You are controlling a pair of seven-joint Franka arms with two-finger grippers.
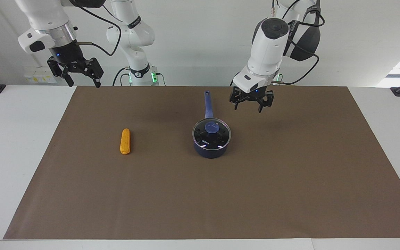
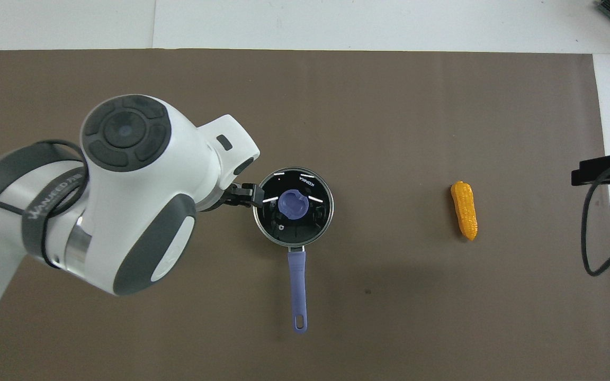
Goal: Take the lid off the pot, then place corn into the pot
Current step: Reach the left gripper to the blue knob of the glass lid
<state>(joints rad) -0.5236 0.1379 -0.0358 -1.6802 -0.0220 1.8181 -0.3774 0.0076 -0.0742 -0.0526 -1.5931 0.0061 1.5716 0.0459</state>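
Observation:
The glass lid spreads too wide for my fingers, so my left gripper should next grip its narrow blue knob (image 2: 293, 203) to lift the lid off.
The dark blue pot (image 1: 211, 151) stands mid-mat, its long handle (image 1: 208, 104) pointing toward the robots. The glass lid (image 1: 217, 139) with its blue knob (image 1: 212, 127) sits on the pot. The orange-yellow corn (image 1: 125, 141) lies on the mat toward the right arm's end. My left gripper (image 1: 248, 109) is open and empty, up in the air over the edge of the pot's lid. My right gripper (image 1: 84, 85) is open and empty and waits high up, at the mat's right edge in the overhead view. The overhead view shows the lid (image 2: 310, 211), the handle (image 2: 298, 286) and the corn (image 2: 465, 210).
A brown mat (image 1: 255, 194) covers most of the white table (image 1: 9, 139). In the overhead view the left arm's white wrist (image 2: 141, 190) hides the mat beside the pot.

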